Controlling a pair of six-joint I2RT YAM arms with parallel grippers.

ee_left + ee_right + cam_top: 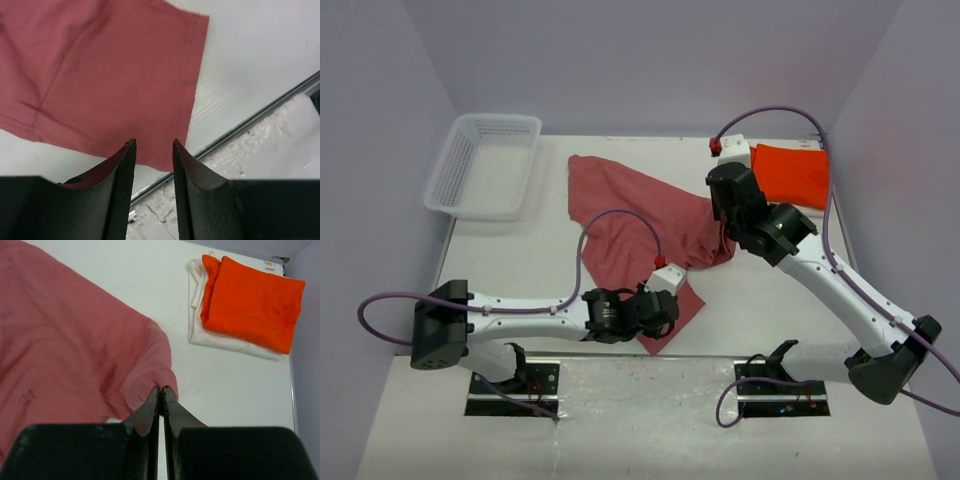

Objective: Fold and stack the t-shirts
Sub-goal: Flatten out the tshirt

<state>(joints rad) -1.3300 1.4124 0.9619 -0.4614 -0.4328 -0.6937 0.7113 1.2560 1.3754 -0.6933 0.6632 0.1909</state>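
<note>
I need to grab the t-shirt's near corner (654,347) with my left gripper next, opposite the t-shirt's held edge. Then I can stretch out the rose-red t-shirt (620,205) for folding.
A dusty rose-red t-shirt (620,205) lies spread across the middle of the table, with one side drawn up to the right. My right gripper (728,240) is shut on a bunched fold of its edge (161,388). My left gripper (665,310) hovers over the shirt's near corner (165,125). It is open, its fingers (125,165) apart with nothing between them. At the back right a folded bright orange t-shirt (792,175) rests on a folded white t-shirt (200,332).
A white mesh basket (445,178) stands at the back left. The table's near edge with a metal rail (240,130) runs just past the shirt's corner. Purple cables loop over both arms.
</note>
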